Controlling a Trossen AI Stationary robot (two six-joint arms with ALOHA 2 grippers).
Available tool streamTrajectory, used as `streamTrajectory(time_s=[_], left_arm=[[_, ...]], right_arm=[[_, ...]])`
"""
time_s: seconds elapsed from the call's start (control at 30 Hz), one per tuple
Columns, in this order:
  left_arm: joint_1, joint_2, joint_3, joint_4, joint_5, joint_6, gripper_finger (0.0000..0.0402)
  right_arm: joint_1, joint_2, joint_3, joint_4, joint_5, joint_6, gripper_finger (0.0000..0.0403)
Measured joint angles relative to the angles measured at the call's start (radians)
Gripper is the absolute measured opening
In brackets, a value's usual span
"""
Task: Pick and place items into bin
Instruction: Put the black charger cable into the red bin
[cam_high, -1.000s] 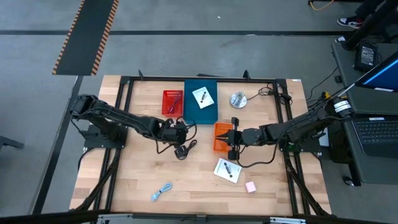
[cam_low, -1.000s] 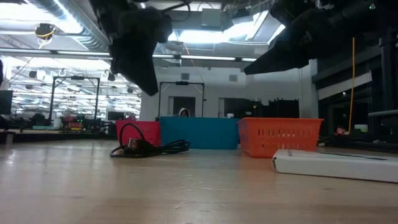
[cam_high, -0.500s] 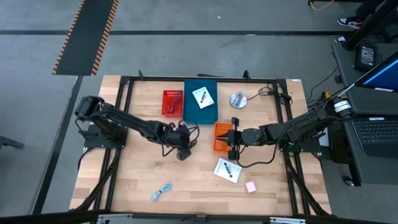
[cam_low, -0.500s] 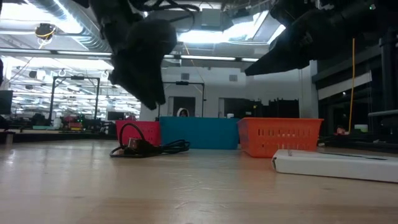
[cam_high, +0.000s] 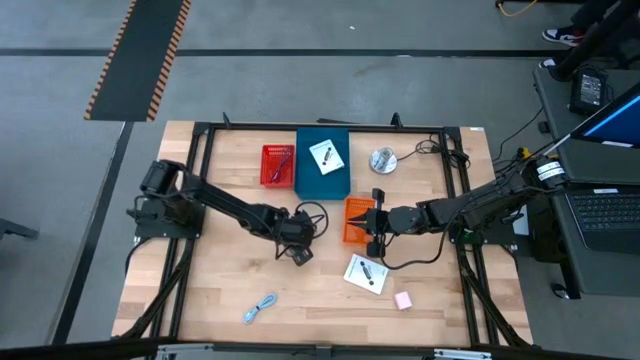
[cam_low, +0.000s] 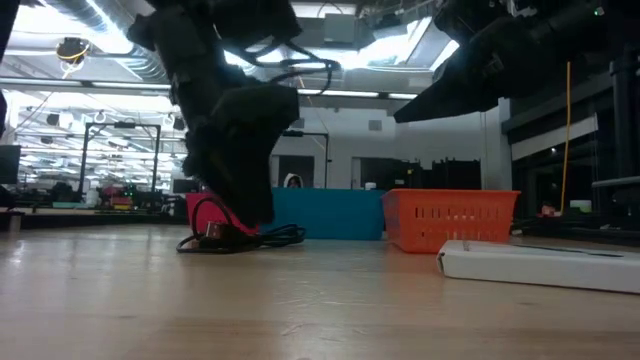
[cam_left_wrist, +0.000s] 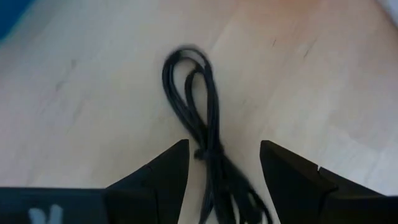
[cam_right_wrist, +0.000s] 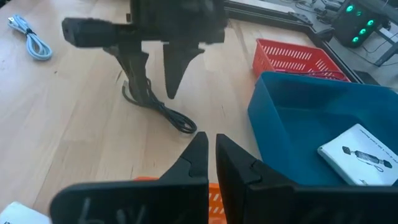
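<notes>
My left gripper is going to grab the cable by its tied middle (cam_left_wrist: 210, 154) next, so the black coiled cable's looped end (cam_left_wrist: 188, 68) stays free for placing in a bin.
The black coiled cable (cam_left_wrist: 198, 102) lies flat on the wooden table near its middle, in front of the red bin (cam_high: 277, 165). My left gripper (cam_left_wrist: 224, 149) is open and low over it, one finger on either side of the coil's bundled end; the right wrist view shows this gripper (cam_right_wrist: 155, 71) pointing down at the cable (cam_right_wrist: 169, 116). My right gripper (cam_high: 372, 228) hangs shut with nothing in it over the orange bin (cam_high: 356, 222). One flat white box (cam_high: 326, 155) lies in the blue bin (cam_high: 322, 180), and another (cam_high: 366, 273) on the table.
A light-blue cable (cam_high: 260, 308) lies near the front edge and a pink block (cam_high: 403, 300) at the front right. A round silver disc (cam_high: 382, 160) sits behind the orange bin. The red, blue and orange bins stand close together behind the black cable.
My left gripper has moved toward the table's right and near edges and come down over the black cable, from well above it to just over the table. The cable has stayed where it was. My right arm has kept still.
</notes>
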Motion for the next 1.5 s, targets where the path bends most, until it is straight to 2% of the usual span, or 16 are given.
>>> streamTrajectory(time_s=[0.3, 0.37, 0.73, 0.87, 1.07, 1.37, 1.5], left_arm=[[-0.001, 0.066, 0.004, -0.014, -0.011, 0.006, 0.0190], [-0.001, 0.067, 0.004, -0.021, -0.012, 0.046, 0.0182], [-0.006, 0.063, 0.003, -0.057, 0.029, 0.167, 0.0067], [-0.006, 0.050, 0.002, -0.066, 0.055, 0.247, 0.0042], [-0.006, -0.017, -0.006, -0.120, 0.093, 0.334, 0.0047], [-0.005, -0.161, -0.010, -0.162, 0.062, 0.451, 0.0034], [-0.005, -0.252, -0.054, -0.145, 0.000, 0.466, 0.0037]], right_arm=[[0.000, 0.000, 0.000, -0.007, 0.000, 0.001, 0.0012], [0.000, 0.000, 0.000, -0.008, 0.000, 0.001, 0.0012], [0.000, 0.000, 0.000, -0.008, 0.000, 0.001, 0.0012], [0.000, 0.000, 0.000, -0.008, 0.000, 0.001, 0.0012], [0.000, 0.000, 0.000, -0.008, 0.000, 0.008, 0.0012], [0.000, 0.001, 0.000, -0.019, 0.000, 0.016, 0.0012], [0.000, 0.001, 0.000, -0.028, 0.000, 0.023, 0.0012]])
